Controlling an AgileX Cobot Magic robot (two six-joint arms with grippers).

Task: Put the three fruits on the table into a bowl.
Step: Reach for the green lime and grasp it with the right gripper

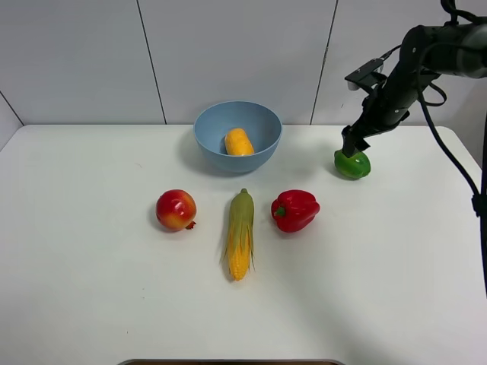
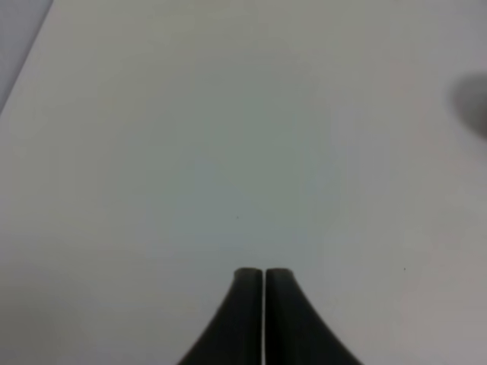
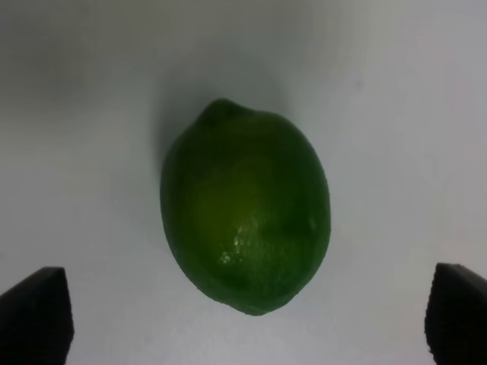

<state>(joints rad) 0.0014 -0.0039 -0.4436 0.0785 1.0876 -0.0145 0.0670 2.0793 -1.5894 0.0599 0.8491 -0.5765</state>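
I need to pick up the green fruit around its rounded middle with my right gripper next, to put it into the bowl.
The light-blue bowl stands at the back middle of the white table with the orange-yellow mango-like fruit inside it. The red-yellow pomegranate-like fruit lies left of centre. The small green fruit lies at the back right. My right gripper hangs just above it, open; in the right wrist view the green fruit lies on the table between the two wide-apart fingertips, untouched. My left gripper is shut and empty over bare table; it is out of the exterior view.
A yellow-green corn cob lies in the middle of the table. A glossy red bell pepper sits just right of it. A white panelled wall runs behind the table.
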